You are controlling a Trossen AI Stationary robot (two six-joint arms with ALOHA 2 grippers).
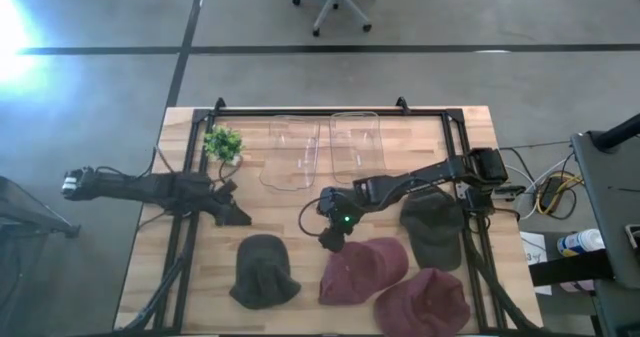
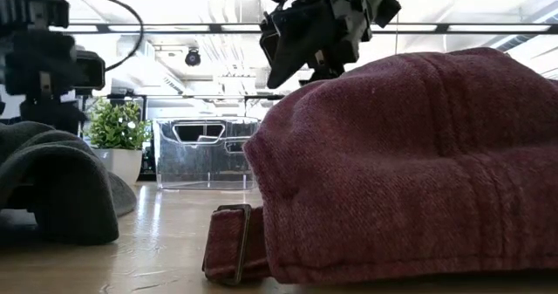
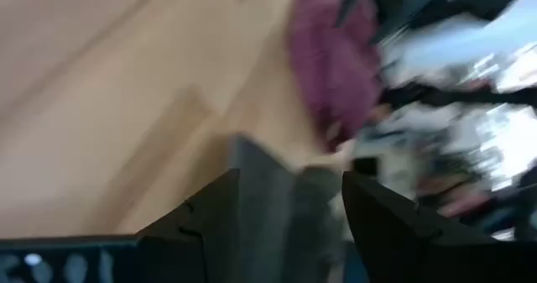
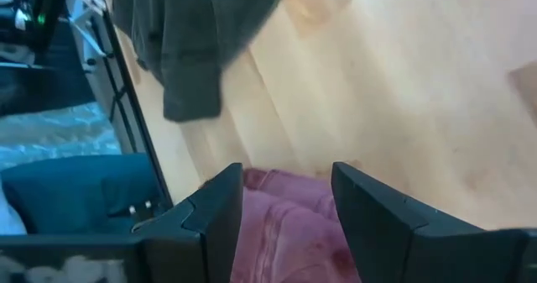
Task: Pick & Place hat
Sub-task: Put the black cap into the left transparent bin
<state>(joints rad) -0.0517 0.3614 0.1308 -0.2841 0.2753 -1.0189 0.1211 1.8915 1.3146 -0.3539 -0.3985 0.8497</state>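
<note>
The dark grey hat needs to go in a clear bin, so next my left gripper needs to grab the hat by its brim.
Several hats lie flat on the wooden table: a dark grey one [image 1: 263, 272], a maroon one [image 1: 365, 269], a second maroon one [image 1: 423, 302] and a dark olive one [image 1: 432, 227]. My right gripper [image 1: 332, 239] is open, pointing down over the first maroon hat's left edge [image 4: 281, 224]. In the low view it hangs just above that hat's crown [image 2: 410, 154]. My left gripper [image 1: 238, 217] is open, low over bare table, a little to the far left of the grey hat [image 3: 277, 216]. My right gripper [image 4: 285, 170] stands open with both fingers above the maroon hat [image 4: 277, 203], coming from above. I cannot tell whether the fingertips touch the cloth.
Two clear plastic bins [image 1: 290, 152] [image 1: 357, 147] stand at the table's far side, with a small potted plant [image 1: 222, 142] to their left. A black frame [image 1: 330, 111] runs round the table. Bare wood [image 1: 285, 212] lies between the grippers.
</note>
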